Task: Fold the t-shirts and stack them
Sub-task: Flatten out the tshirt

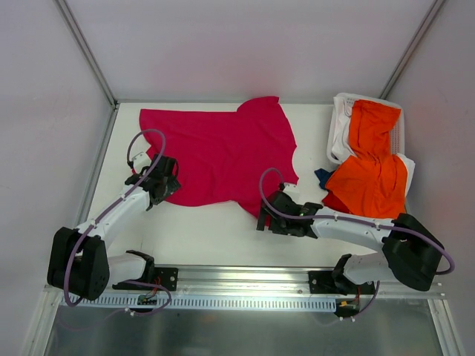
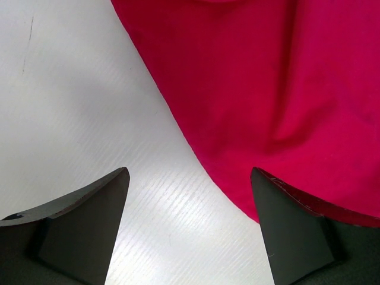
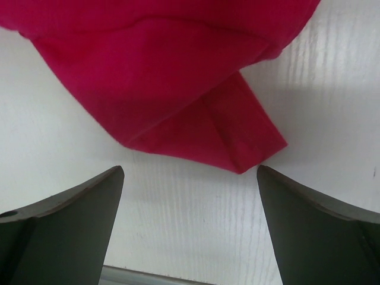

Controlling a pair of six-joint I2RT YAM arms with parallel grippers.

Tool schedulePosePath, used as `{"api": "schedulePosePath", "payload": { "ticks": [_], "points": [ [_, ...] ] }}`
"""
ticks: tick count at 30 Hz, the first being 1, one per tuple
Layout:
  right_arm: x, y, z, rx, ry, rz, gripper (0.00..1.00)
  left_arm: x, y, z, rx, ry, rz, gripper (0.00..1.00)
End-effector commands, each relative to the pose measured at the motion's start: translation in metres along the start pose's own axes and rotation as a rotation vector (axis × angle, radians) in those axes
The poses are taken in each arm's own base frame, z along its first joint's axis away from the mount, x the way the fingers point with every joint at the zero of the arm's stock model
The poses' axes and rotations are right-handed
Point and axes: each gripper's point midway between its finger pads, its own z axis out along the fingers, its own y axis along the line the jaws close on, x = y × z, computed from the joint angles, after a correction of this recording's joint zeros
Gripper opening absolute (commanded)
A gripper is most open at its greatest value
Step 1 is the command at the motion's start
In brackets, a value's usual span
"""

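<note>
The crimson t-shirt (image 1: pixel 219 152) needs its corner opened out flat for folding, so the right gripper should grab it by its folded-over near corner (image 1: pixel 257 212) next.
A crimson t-shirt (image 1: pixel 219 152) lies spread across the middle of the white table. An orange t-shirt (image 1: pixel 371 174) lies crumpled at the right, partly in a white basket. My left gripper (image 1: pixel 165 187) is open over the crimson shirt's near left edge; in the left wrist view (image 2: pixel 189 178) its right finger sits over the cloth (image 2: pixel 261 89) and its left finger over bare table. My right gripper (image 1: pixel 262 217) is open just short of the shirt's near right corner, which shows folded over in the right wrist view (image 3: pixel 196 119). Both grippers hold nothing.
A white basket (image 1: pixel 340 126) stands at the back right with the orange cloth spilling out over a bit of blue cloth (image 1: pixel 322 176). Grey walls enclose the table on three sides. A metal rail (image 1: pixel 245 285) runs along the near edge.
</note>
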Motion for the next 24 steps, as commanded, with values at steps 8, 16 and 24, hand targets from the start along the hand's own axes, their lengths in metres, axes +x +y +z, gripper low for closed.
{"api": "schedulePosePath", "payload": {
  "ticks": [8, 16, 24],
  "points": [
    [-0.027, -0.007, 0.007, 0.043, -0.066, -0.017, 0.98, -0.001, 0.004, 0.003, -0.023, -0.022, -0.017, 0.84],
    [-0.016, 0.007, 0.024, -0.004, -0.01, -0.028, 0.78, -0.001, 0.003, 0.006, -0.033, -0.021, -0.005, 0.84],
    [-0.008, 0.012, 0.028, -0.03, 0.032, -0.04, 0.21, 0.0, 0.003, 0.011, -0.052, -0.015, 0.006, 0.83]
  ]
}}
